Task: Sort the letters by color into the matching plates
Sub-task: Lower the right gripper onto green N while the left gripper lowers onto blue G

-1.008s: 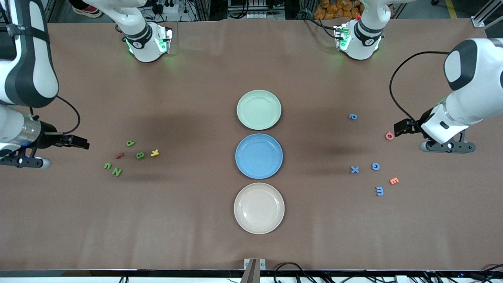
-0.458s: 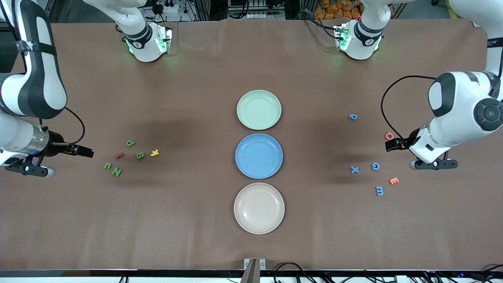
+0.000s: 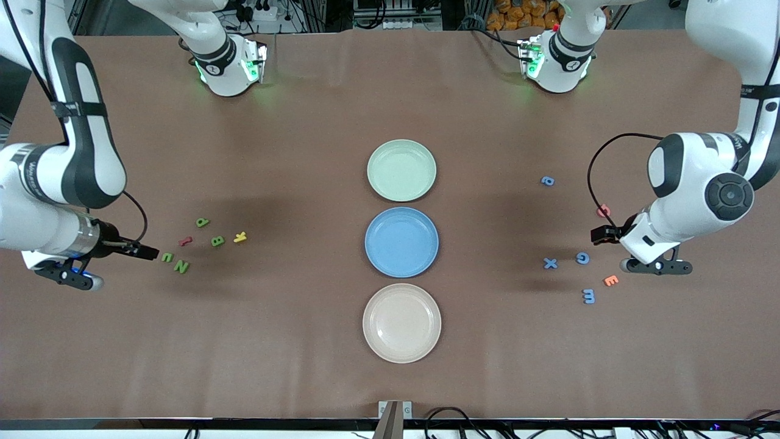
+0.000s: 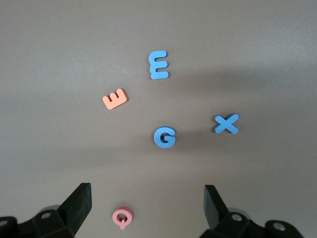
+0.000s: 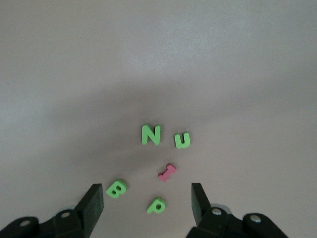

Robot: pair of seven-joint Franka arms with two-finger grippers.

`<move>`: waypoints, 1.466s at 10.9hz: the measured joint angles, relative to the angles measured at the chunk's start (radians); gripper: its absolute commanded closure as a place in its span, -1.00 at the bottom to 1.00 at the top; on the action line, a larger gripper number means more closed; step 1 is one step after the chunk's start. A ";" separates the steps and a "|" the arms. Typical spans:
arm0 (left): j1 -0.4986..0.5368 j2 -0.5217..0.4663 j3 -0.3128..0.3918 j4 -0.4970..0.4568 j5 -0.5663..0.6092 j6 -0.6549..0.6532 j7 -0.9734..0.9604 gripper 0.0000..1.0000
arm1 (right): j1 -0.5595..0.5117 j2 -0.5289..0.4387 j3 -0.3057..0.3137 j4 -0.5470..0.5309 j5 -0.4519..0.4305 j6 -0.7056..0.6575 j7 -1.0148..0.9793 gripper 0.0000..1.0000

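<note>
My left gripper is going to grab the blue G by its curved outer edge (image 3: 582, 258) next, so that it can sort the G into the blue plate (image 3: 401, 241).
Three plates stand in a row mid-table: pale green (image 3: 401, 170), bright blue (image 3: 401, 242), beige (image 3: 401, 323). Toward the right arm's end lie green P (image 3: 202, 222), B (image 3: 217, 241), U (image 3: 167, 257) and N (image 3: 181, 266), a red I (image 3: 186, 241) and a yellow K (image 3: 240, 237). My right gripper (image 3: 149, 252) is open and empty beside the U; its wrist view shows the P (image 5: 157, 205) between its fingers. Toward the left arm's end lie blue X (image 3: 550, 263), G (image 3: 582, 258), E (image 3: 588, 296), a small blue letter (image 3: 548, 180), an orange E (image 3: 610, 280) and a pink Q (image 3: 603, 211). My left gripper (image 3: 600, 235) is open and empty between Q and G.
Both arm bases stand at the table edge farthest from the front camera. Broad bare brown table lies between each letter cluster and the plates. In the left wrist view the pink Q (image 4: 122, 216) lies between the fingers and the blue G (image 4: 165, 137) just ahead.
Both arms have swung in over their letter clusters. The right gripper moved toward the green U. The left gripper moved from beside the pink Q toward the blue G.
</note>
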 measured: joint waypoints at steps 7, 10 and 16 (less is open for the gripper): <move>-0.002 0.146 -0.004 -0.003 0.000 0.135 0.010 -1.00 | -0.005 0.146 0.002 -0.002 0.001 0.168 0.093 -0.43; -0.004 0.157 -0.004 -0.002 0.000 0.150 0.010 -1.00 | -0.004 0.187 0.006 -0.012 0.001 0.229 0.102 -0.41; -0.002 0.197 -0.004 -0.039 0.000 0.243 0.010 -1.00 | 0.009 0.211 0.019 -0.097 0.000 0.364 0.102 -0.38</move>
